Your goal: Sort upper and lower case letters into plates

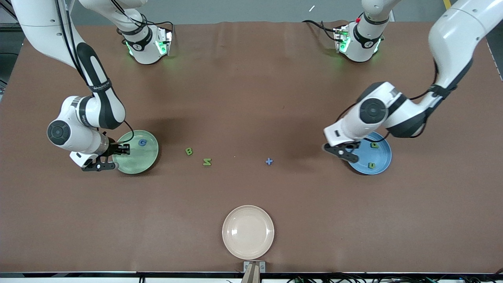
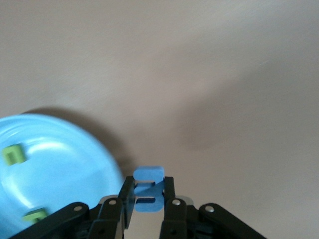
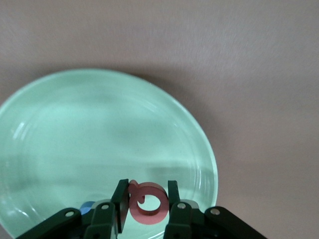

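The blue letter (image 2: 149, 189) hangs short of the blue plate (image 2: 60, 177), so it would miss if I opened my left gripper now. I need to move the letter toward the plate before I let it go.
The light green plate (image 1: 137, 157) lies toward the right arm's end of the table with a blue letter (image 1: 142, 142) on it. My right gripper (image 1: 122, 149) is over this plate's rim, shut on a red letter (image 3: 147, 201); the plate fills about half of the right wrist view (image 3: 99, 134). The blue plate (image 1: 380, 157) lies toward the left arm's end and holds two green letters (image 1: 375, 145) (image 1: 371, 165). My left gripper (image 1: 351, 147) hangs just beside the blue plate's rim (image 2: 75, 164), shut on a blue letter (image 2: 148, 191).
On the table between the plates lie a green B (image 1: 189, 151), another green letter (image 1: 207, 161) and a blue plus sign (image 1: 268, 161). A cream-white plate (image 1: 248, 232) sits near the table's edge closest to the front camera.
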